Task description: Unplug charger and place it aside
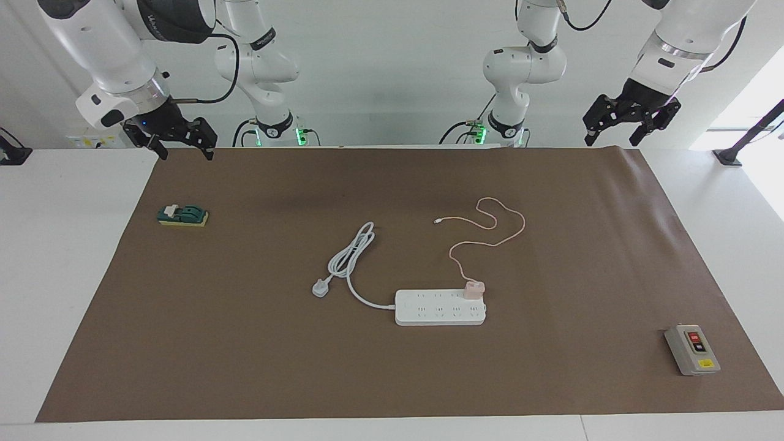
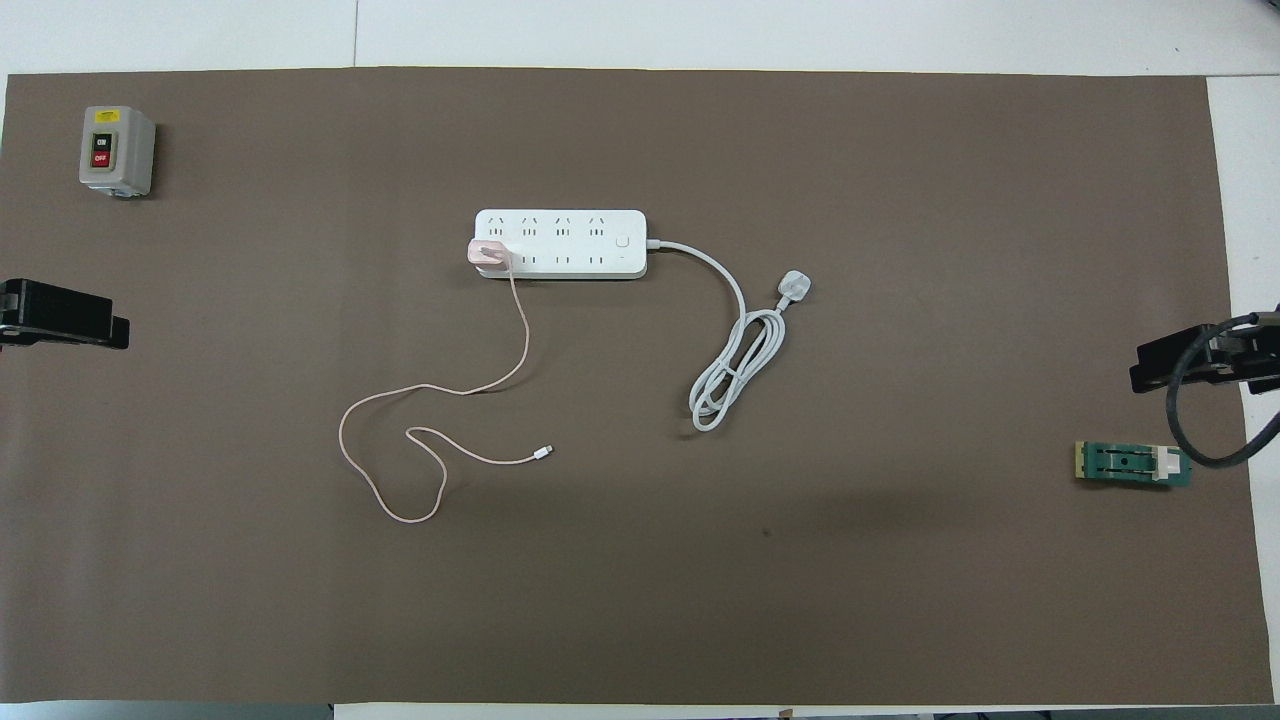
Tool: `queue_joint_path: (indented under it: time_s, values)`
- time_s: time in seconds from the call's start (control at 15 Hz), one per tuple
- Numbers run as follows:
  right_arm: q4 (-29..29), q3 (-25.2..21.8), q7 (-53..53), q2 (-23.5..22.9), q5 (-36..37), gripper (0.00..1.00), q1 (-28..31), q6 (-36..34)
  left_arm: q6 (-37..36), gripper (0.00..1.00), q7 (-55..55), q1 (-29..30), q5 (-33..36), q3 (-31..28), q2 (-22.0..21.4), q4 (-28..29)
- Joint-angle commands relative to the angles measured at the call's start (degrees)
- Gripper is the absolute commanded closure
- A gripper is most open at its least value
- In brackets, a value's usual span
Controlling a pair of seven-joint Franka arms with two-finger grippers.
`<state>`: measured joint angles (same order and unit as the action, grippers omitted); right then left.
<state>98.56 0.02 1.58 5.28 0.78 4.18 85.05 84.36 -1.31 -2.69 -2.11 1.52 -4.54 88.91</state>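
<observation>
The left gripper grabs the charger by its pink cube body next. Then it unplugs the charger from the power strip.
The charger is a small pale pink cube plugged into the end socket of the white power strip at the middle of the brown mat. It also shows in the overhead view, on the strip. Its thin pink cable loops over the mat nearer to the robots. My left gripper hangs open and empty over the middle of the mat's edge at the left arm's end. My right gripper hangs open and empty over the right arm's end. Both are well away from the charger.
The strip's thick white cord and plug lie coiled beside it, toward the right arm's end. A grey switch box sits at the left arm's end. A green knife switch sits at the right arm's end, under the right gripper's hanging cable.
</observation>
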Motion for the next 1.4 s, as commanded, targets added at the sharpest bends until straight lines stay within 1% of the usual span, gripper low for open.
queue_joint_path:
  time_s: [0.0, 0.07, 0.13, 0.2, 0.33, 0.4, 0.47, 0.6, 0.67, 0.8, 1.0, 1.13, 1.2, 1.33]
  values:
    - [0.66, 0.25, -0.17, 0.87, -2.26, 0.0, 1.62, -1.29, -0.34, 0.0, 0.52, 0.05, -0.09, -0.11, -0.73, 0.57]
    - [1.1, 0.25, -3.31, 0.96, -4.01, 0.0, 1.53, -0.94, -0.34, 0.0, 0.52, 0.05, -0.09, -0.11, -0.73, 0.65]
    - [1.45, 0.25, -8.82, 0.96, -7.16, 0.0, 1.53, -0.76, -0.34, 0.0, 0.52, 0.05, -0.09, -0.11, -0.73, 0.65]
    - [1.63, 0.25, -13.05, 0.88, -8.67, 0.0, 1.44, -0.59, -0.34, 0.0, 0.52, 0.05, -0.09, -0.11, -0.73, 0.65]
    - [3.29, 0.94, -20.36, 0.88, -9.47, 0.0, 0.74, 0.72, -0.34, 0.0, 0.52, 0.05, -0.09, -0.11, -0.73, 0.65]
    - [4.26, 1.12, -23.96, 0.88, -11.91, 0.0, 0.65, 1.86, -0.52, 0.0, 0.52, 0.05, -0.09, -0.11, -0.73, 0.65]
    - [4.62, 1.12, -27.91, 0.18, -14.9, 0.0, 0.22, 2.31, -0.86, 0.0, 0.52, 0.05, -0.09, -0.11, -0.82, 0.65]
    - [4.36, 1.12, -36.69, -2.97, -19.03, 0.0, -0.93, 3.97, -2.79, 0.0, -0.79, -0.21, 0.17, -0.11, -1.08, 0.74]
    - [4.27, 1.12, -41.87, -4.73, -21.93, 0.0, -1.8, 5.55, -3.58, 0.0, -5.15, -0.48, 0.87, -0.03, -1.17, 0.83]
    - [4.27, 1.12, -50.59, -8.42, -25.46, 0.0, -5.22, 9.5, -2.55, 0.0, -21.63, -1.0, 0.97, 0.76, -1.17, 0.83]
    - [4.27, 1.12, -61.41, -13.35, -32.13, 0.0, -9.71, 16.53, -0.78, 0.0, -40.03, -3.2, 0.44, 1.38, -1.17, 1.18]
    - [4.27, 1.12, -65.55, -16.6, -35.39, 0.0, -11.82, 20.93, 0.18, 0.0, -52.5, -4.69, -0.44, 1.38, 0.32, 1.18]
    - [3.75, 1.12, -67.31, -18.18, -38.28, 0.0, -12.09, 21.73, 2.19, 0.0, -58.22, -5.83, -0.44, 1.38, 2.33, 1.18]
    - [-1.06, 1.12, -69.69, -24.66, -43.03, 0.0, -12.96, 23.4, 6.93, 0.0, -71.31, -7.86, -0.53, 1.38, 6.11, 0.75]
